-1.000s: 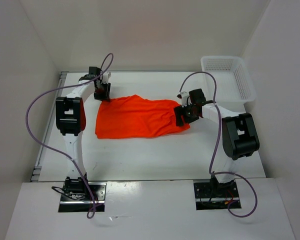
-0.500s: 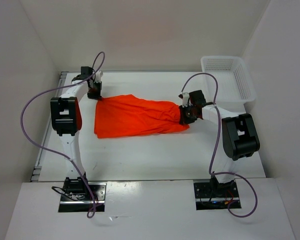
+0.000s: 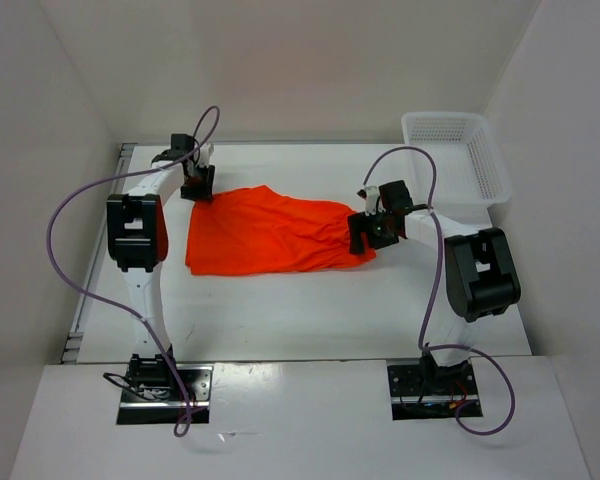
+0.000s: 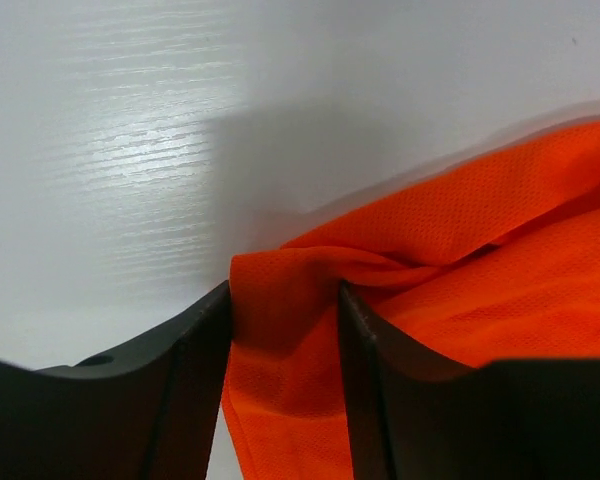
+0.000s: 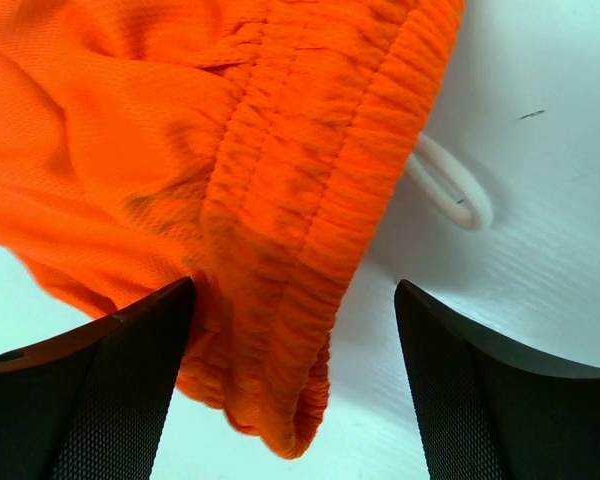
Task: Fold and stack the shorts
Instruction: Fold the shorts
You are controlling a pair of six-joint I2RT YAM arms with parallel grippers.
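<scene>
I need to grab the shorts (image 3: pixel 270 232) next with my right gripper at the waistband's near corner (image 3: pixel 366 253), across the ribbed waistband, to fold the waistband over the legs.
The orange-red shorts (image 3: pixel 270 232) lie spread flat in the middle of the white table, waistband end to the right. My left gripper (image 3: pixel 197 188) is at their far left corner. In the left wrist view the gripper (image 4: pixel 285 295) is shut on a fold of the shorts (image 4: pixel 460 270). My right gripper (image 3: pixel 364 232) is at the waistband end. In the right wrist view the gripper (image 5: pixel 292 290) is open; the ribbed waistband (image 5: pixel 310 180) hangs between the fingers, against the left one, with a gap to the right one. A white drawstring loop (image 5: pixel 450 185) lies beside it.
A white plastic basket (image 3: pixel 455 150) stands at the back right corner. White walls close in the table at the back and both sides. Purple cables loop over both arms.
The left gripper pulled the far left corner of the shorts leftward, then eased back a little. The shorts lie slightly further left. The right gripper stayed at the waistband end.
</scene>
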